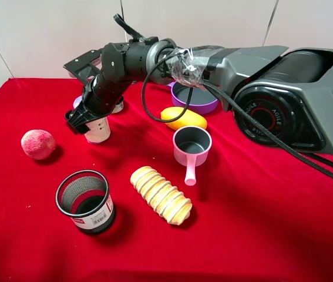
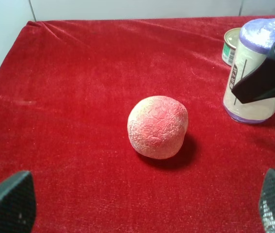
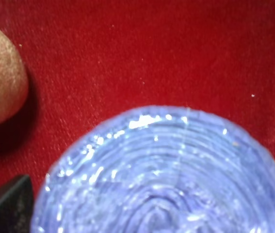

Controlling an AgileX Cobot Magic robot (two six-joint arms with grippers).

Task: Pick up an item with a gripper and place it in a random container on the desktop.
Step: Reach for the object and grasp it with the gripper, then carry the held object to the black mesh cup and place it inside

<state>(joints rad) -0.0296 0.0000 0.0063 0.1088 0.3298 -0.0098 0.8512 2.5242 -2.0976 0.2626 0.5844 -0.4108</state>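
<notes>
The finger of my right gripper is beside the purple top (image 3: 161,174) of the white canister. My right gripper would hold the canister now, so it needs to close on it.
The white canister with the purple top (image 1: 98,130) stands upright on the red desktop (image 1: 254,223) at the back left. My right gripper (image 1: 87,121) reaches across and is open, its jaws straddling the canister's upper part. In the right wrist view the crinkled purple top (image 3: 161,170) fills the lower half of the frame, with one finger (image 3: 6,206) beside it. In the left wrist view the canister (image 2: 251,73) rests on the cloth, with a right finger (image 2: 266,77) in front of it. The black mesh cup (image 1: 86,201) stands empty at the front left. My left gripper (image 2: 142,206) is open and empty.
A pink ball (image 1: 37,144) lies left of the canister and in front of my left gripper (image 2: 157,126). A small tin can (image 1: 118,107) stands just behind the canister. A ridged bread roll (image 1: 161,194), a pink-handled saucepan (image 1: 191,147), a mango (image 1: 183,118) and a purple frying pan (image 1: 194,97) fill the middle.
</notes>
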